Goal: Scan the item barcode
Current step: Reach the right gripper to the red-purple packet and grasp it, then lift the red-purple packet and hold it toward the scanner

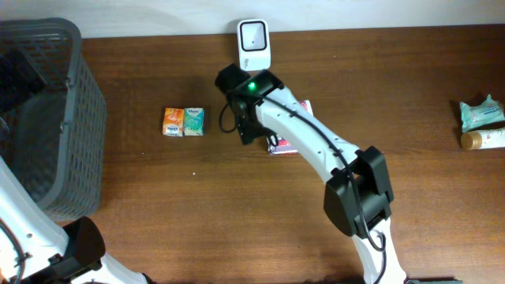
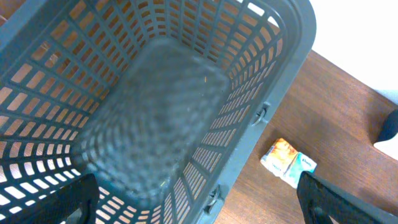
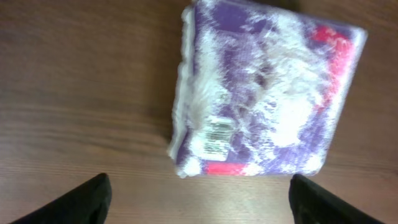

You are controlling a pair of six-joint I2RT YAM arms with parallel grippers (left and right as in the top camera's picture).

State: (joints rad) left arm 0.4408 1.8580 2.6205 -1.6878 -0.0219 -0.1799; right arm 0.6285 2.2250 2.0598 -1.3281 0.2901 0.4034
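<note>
My right gripper picks up the purple, white and pink packet [image 3: 267,93] next, by an edge that leaves its white barcode label [image 3: 217,138] exposed to scan.
The item, a purple, white and pink wrapped packet [image 3: 267,93], lies flat on the wooden table with a small white barcode label [image 3: 216,135] facing up near its left edge. My right gripper [image 3: 199,186] hangs open just above it, fingers wide apart and touching nothing. From overhead, the packet [image 1: 279,147] shows partly under the right arm, and the right gripper [image 1: 245,126] sits at its left side. A white scanner [image 1: 254,43] stands at the table's back edge, just behind them. My left gripper [image 2: 198,186] is open over the grey basket [image 2: 292,56], empty.
The grey basket [image 1: 75,118] fills the left end of the table. An orange packet [image 1: 173,121] and a teal packet [image 1: 193,121] lie side by side between the basket and the right gripper. A teal pouch [image 1: 481,113] and a bottle [image 1: 483,140] lie at the far right.
</note>
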